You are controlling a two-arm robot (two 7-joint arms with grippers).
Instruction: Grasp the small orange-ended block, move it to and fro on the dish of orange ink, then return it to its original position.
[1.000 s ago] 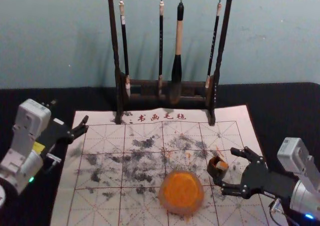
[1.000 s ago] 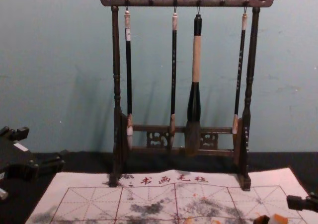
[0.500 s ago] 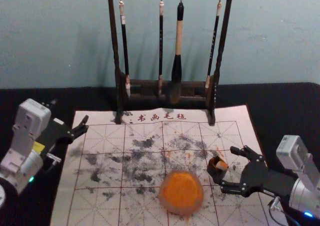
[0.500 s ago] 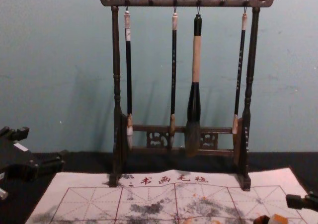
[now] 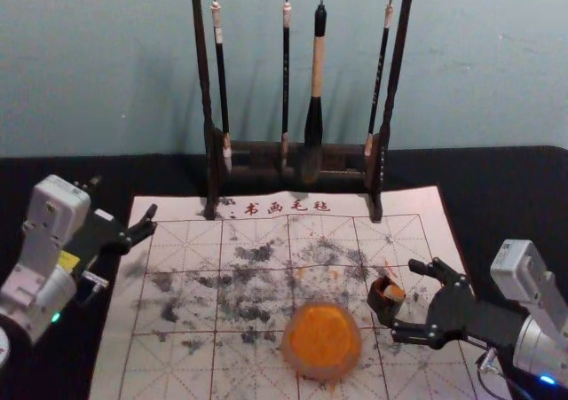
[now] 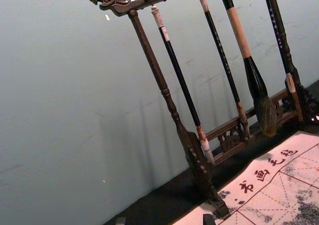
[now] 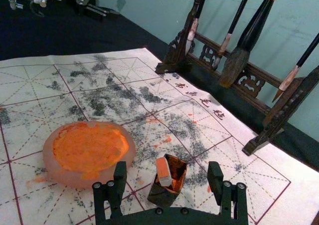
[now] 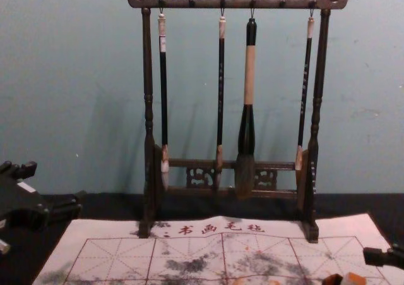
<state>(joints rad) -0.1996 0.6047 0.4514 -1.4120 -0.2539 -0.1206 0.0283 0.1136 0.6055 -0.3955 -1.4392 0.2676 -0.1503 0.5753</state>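
My right gripper needs to grab the small block by its orange end (image 7: 162, 167), to rub the block to and fro on the dish of orange ink (image 7: 90, 149).
The small block (image 5: 393, 292), white-sided with an orange end, leans inside a little dark box (image 5: 384, 309). My right gripper (image 5: 407, 300) is open just to the right of the box. In the right wrist view, the block (image 7: 163, 171) and the box (image 7: 163, 197) lie between the fingers of the open right gripper (image 7: 166, 174), untouched. A round pinkish dish (image 5: 293, 356) holding orange ink (image 5: 321, 334) sits left of the box. My left gripper (image 5: 124, 197) is parked open at the mat's left edge; its tips flank a gap in the left wrist view.
A dark wooden rack (image 5: 210, 156) stands at the mat's far side, with several brushes hanging, including a thick one (image 5: 315, 121). The ink-stained white mat (image 5: 182, 378) lies on black cloth (image 5: 524, 187), with the wall behind.
The right gripper has shifted very slightly and stays open beside the box. The block, the box, the dish and the left arm have not visibly moved.
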